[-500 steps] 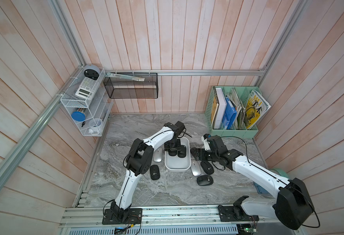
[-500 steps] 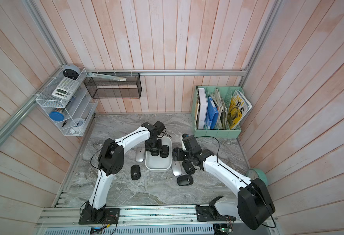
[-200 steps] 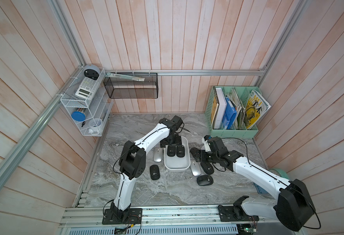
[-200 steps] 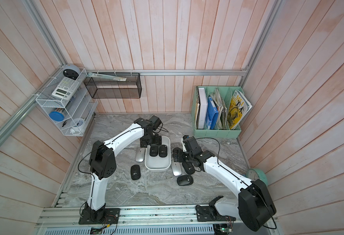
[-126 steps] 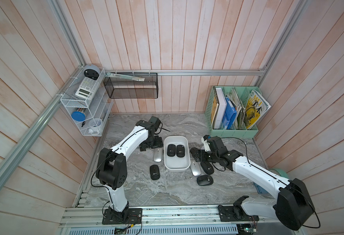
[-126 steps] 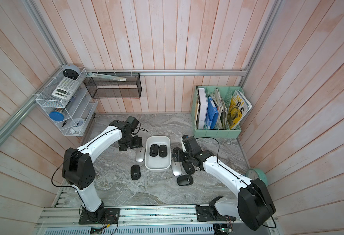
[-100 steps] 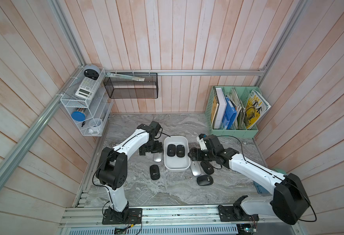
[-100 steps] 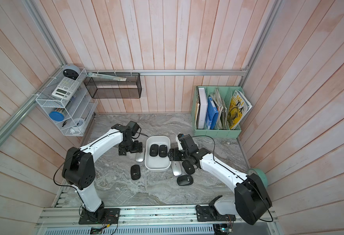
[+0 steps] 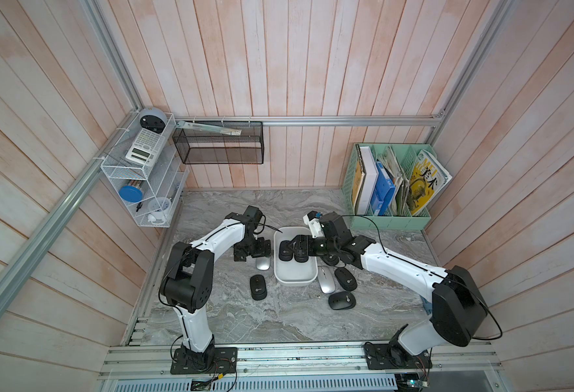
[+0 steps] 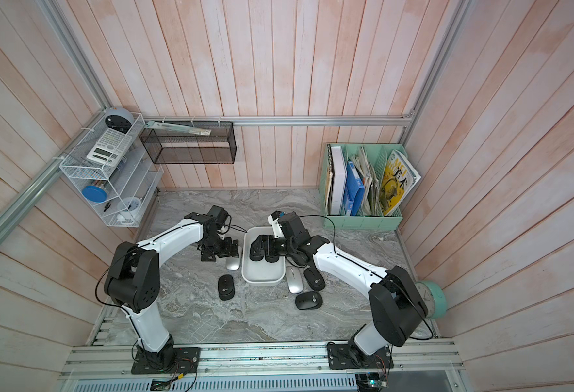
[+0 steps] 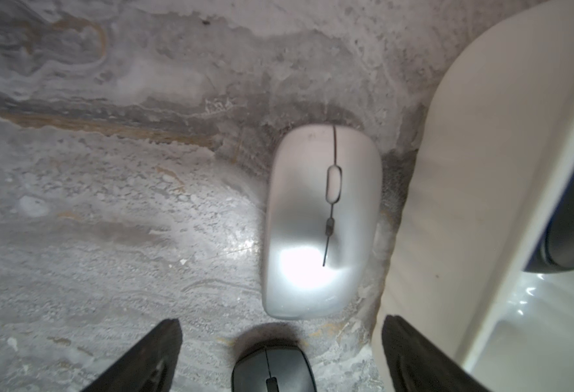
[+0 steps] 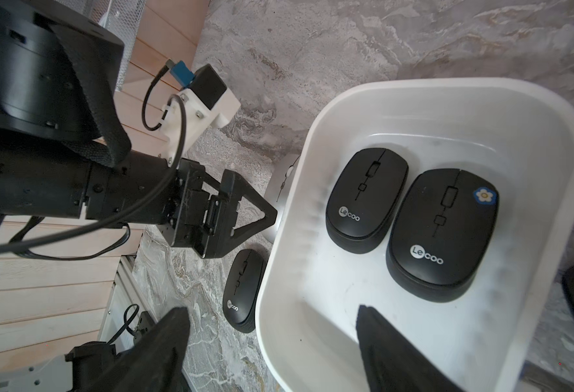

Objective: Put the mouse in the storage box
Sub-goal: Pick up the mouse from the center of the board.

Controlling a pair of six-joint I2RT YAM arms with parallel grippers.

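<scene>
The mouse's rear end is still beyond my fingers, which hang above the tabletop, so I should lower my left gripper before closing on the silver mouse.
The white storage box holds two black mice. Just outside its wall lies a silver mouse, and a black mouse lies nearer the front. My left gripper hangs open over the table beside the silver mouse, holding nothing. My right gripper is open and empty above the box, partly hiding the two mice in both top views.
Right of the box lie a silver mouse and black mice. A mint-green file holder stands at the back right. On the walls hang a black mesh basket and a white wire shelf.
My left gripper left the box, swung out to the left, came back beside the silver mouse and opened wider. My right gripper moved from the mice right of the box to over the box.
</scene>
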